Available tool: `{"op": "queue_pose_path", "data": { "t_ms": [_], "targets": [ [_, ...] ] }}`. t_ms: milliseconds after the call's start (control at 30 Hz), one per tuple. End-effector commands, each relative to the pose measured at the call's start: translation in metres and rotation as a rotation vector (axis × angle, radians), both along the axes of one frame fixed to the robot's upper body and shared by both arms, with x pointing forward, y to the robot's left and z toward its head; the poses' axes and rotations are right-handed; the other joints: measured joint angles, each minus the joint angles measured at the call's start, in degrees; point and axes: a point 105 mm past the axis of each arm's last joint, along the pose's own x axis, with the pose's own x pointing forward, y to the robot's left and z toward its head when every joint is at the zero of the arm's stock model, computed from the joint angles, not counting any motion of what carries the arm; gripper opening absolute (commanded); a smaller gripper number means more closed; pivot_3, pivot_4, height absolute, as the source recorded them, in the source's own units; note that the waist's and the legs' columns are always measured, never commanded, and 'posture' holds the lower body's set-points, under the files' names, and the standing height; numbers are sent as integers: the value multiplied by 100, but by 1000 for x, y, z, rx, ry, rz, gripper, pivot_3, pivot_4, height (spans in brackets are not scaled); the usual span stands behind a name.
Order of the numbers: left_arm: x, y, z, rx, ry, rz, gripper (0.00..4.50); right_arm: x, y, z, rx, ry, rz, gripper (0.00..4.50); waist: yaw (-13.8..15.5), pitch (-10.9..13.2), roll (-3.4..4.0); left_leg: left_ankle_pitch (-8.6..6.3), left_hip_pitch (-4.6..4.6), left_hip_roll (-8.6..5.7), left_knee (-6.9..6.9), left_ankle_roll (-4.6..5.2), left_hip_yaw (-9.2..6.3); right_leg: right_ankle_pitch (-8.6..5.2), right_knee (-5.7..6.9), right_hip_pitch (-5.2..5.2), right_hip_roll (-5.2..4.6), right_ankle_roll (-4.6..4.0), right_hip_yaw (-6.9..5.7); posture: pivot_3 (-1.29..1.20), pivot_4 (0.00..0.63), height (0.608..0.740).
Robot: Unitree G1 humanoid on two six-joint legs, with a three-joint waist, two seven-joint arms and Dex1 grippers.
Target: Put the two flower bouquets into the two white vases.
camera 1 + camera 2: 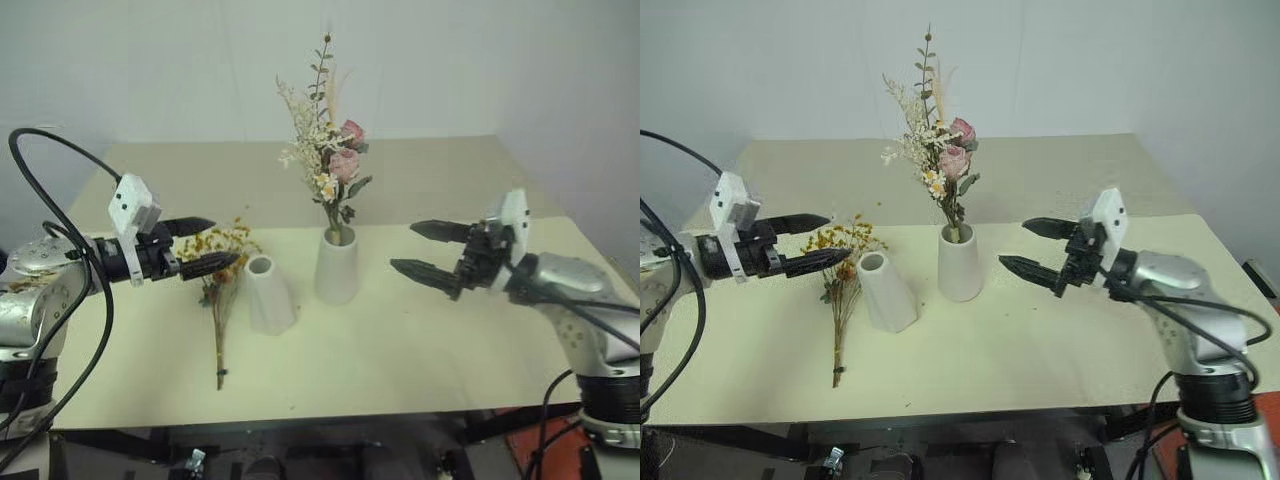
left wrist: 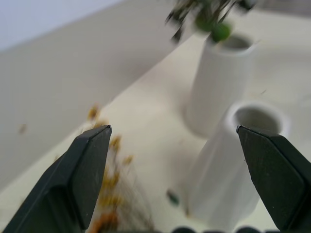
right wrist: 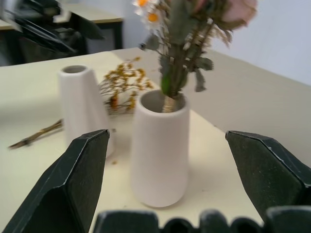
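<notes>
The delicate yellow flower heads of the dried bouquet fan out above its stems. So my left gripper should next take hold of the thin brown stems of the dried bouquet (image 1: 217, 290).
The pink rose bouquet (image 1: 330, 160) stands upright in the wide-mouthed white vase (image 1: 337, 268) at the table's middle. To its left stands the narrow-necked white vase (image 1: 268, 294), with nothing in its mouth. The yellow-orange dried bouquet (image 1: 217, 290) lies flat on the table left of that vase, stems toward the front edge. My left gripper (image 1: 202, 246) hovers open above the yellow flower heads. My right gripper (image 1: 424, 250) hangs open to the right of the rose vase, apart from it, nothing between its fingers.
The cream table (image 1: 420, 350) has bare room in front of the vases and to the right. Its front edge runs close below the dried bouquet's stem ends. A pale wall rises behind the table's far edge.
</notes>
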Motion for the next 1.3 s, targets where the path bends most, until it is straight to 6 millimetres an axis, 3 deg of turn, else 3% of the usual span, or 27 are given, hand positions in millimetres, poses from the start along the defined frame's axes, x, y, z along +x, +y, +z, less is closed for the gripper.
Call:
{"op": "queue_pose_path", "data": {
  "t_ms": [33, 267, 767, 900, 1267, 1300],
  "targets": [
    [-8, 9, 3, 74, 70, 110, 4500, -9, -3, 15, -20, -30, 80, 4486, 0, 1, -2, 0, 0, 0, 0, 0, 0, 0, -2, 1, 0, 0, 0, 0, 150, 740],
    [-28, 5, -39, 162, 407, 222, 4500, -21, 10, 10, -86, -59, 201, 4486, -10, 1, -3, 0, 2, 0, 0, 0, 1, -1, 2, 0, 0, 2, 0, 0, 150, 740],
    [6, -4, -88, 277, 627, 429, 4500, -31, 22, 8, -49, -65, 234, 4486, 59, 2, -5, 0, 2, -2, 1, -1, 1, 0, 3, 1, 0, 2, -1, 0, 150, 740],
    [11, -5, -96, 291, 643, 438, 3639, -32, 21, 8, -44, -66, 231, 4500, 76, 1, -5, 0, 1, -2, 1, -1, 1, 0, 3, -1, 0, 1, -1, 0, 150, 740],
    [31, 4, -91, 252, 561, 521, 183, -33, 24, 8, -31, -50, 247, 4500, 137, 1, -5, 0, 4, -7, 2, -1, 0, 0, 5, 3, -5, 1, -1, 0, 150, 740],
    [34, 7, -87, 252, 528, 531, 45, -33, 24, 8, -31, -45, 253, 4500, 138, 1, -5, 0, 3, -8, 2, -1, 1, 0, 5, 3, -6, 1, -1, 0, 150, 740]
  ]
}}
